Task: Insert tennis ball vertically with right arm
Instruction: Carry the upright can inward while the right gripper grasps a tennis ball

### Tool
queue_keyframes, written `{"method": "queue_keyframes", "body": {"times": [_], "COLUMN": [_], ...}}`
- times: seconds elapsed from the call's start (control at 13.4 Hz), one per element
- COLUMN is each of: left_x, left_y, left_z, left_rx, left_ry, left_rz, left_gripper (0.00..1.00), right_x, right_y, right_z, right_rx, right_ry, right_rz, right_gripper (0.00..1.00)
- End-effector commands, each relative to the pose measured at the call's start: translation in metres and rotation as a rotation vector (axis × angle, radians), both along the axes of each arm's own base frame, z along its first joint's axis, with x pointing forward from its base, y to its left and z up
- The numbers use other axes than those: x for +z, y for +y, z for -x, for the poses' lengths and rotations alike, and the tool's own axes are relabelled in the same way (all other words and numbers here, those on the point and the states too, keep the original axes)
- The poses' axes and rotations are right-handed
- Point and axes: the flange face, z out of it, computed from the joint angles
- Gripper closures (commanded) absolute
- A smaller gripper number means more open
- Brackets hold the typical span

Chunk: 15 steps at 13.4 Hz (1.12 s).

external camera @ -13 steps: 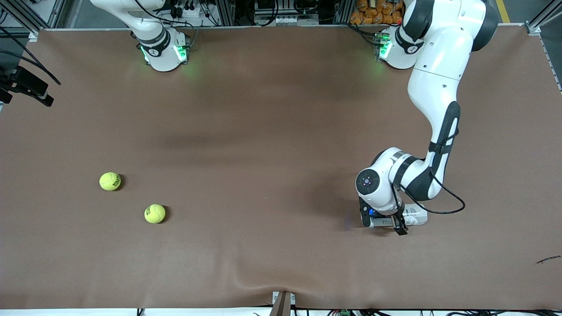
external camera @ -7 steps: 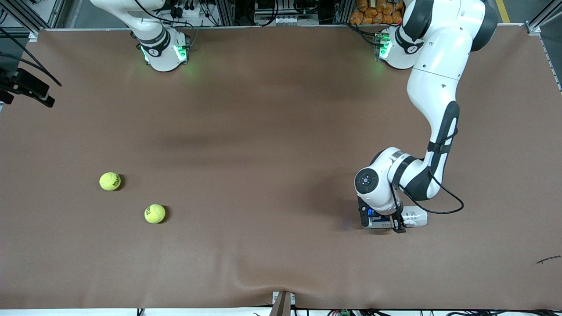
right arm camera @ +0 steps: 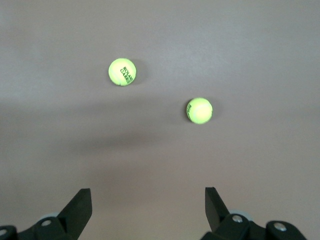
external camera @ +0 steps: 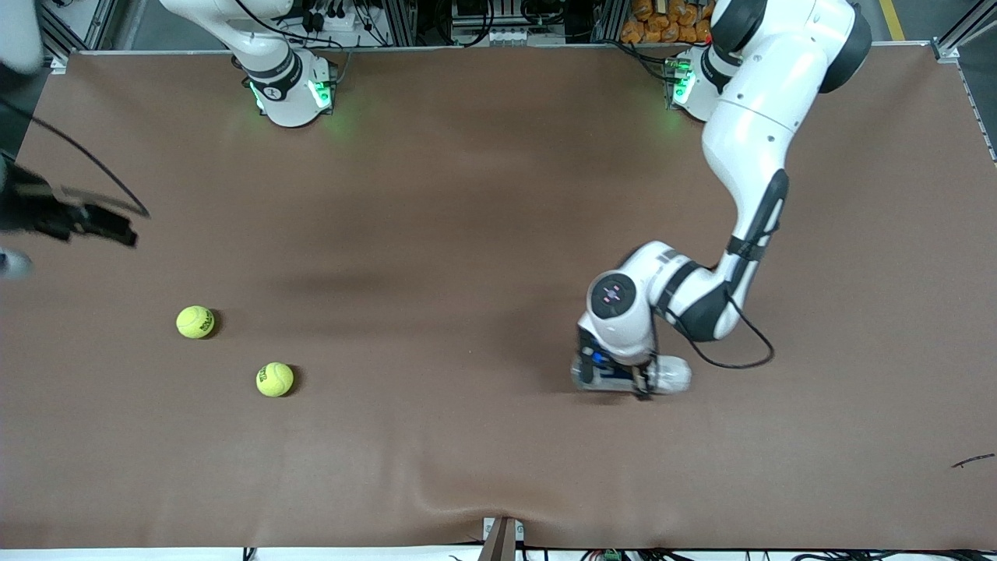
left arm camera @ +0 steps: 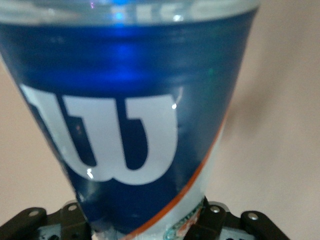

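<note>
I should grab the lettered tennis ball by its felt sides with my right gripper next, to put it into the clear can [external camera: 670, 374].
Two yellow tennis balls [external camera: 195, 322] [external camera: 274, 379] lie on the brown table toward the right arm's end. They also show in the right wrist view [right arm camera: 122, 72] [right arm camera: 200, 110]. My right gripper [external camera: 109, 226] hangs open and empty over the table's edge at that end, and its fingers [right arm camera: 80, 207] stand wide apart in its wrist view. My left gripper [external camera: 613, 379] is shut on a clear tennis ball can [external camera: 670, 374] with a blue label, held on its side low over the table. The can [left arm camera: 130, 125] fills the left wrist view.
Both arm bases [external camera: 290, 93] [external camera: 701, 93] stand along the table's farthest edge from the front camera. A small dark scrap [external camera: 974, 461] lies near the left arm's end. A bracket [external camera: 501, 538] sits at the table's nearest edge.
My left arm has carried the can toward the middle of the table. My right gripper has swung in over the table's edge, closer to the balls.
</note>
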Motion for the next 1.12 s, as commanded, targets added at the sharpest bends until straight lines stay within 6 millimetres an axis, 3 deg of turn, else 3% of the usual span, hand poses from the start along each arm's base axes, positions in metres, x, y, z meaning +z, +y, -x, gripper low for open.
{"method": "queue_keyframes", "body": {"times": [0.0, 0.22, 0.6, 0.82, 1.05], "left_x": [0.030, 0.054, 0.077, 0.066, 0.044], "left_y": [-0.046, -0.094, -0.156, -0.188, -0.191], "left_z": [0.011, 0.027, 0.058, 0.082, 0.089], "left_rx": [0.029, 0.058, 0.172, 0.240, 0.260], "left_ry": [-0.003, -0.007, 0.005, -0.024, -0.108], "left_rz": [0.237, 0.492, 0.815, 0.971, 1.046], "left_gripper": [0.30, 0.31, 0.30, 0.31, 0.31], "right_x": [-0.049, -0.109, -0.208, -0.266, -0.308], "right_y": [0.005, 0.021, 0.042, 0.041, 0.058], "right_z": [-0.034, -0.067, -0.095, -0.105, -0.110], "right_rx": [0.013, 0.031, 0.038, 0.040, 0.065], "right_ry": [-0.003, -0.046, -0.053, -0.096, -0.125], "right_rz": [-0.021, -0.033, -0.043, -0.034, -0.031], "right_gripper": [0.00, 0.00, 0.00, 0.00, 0.00]}}
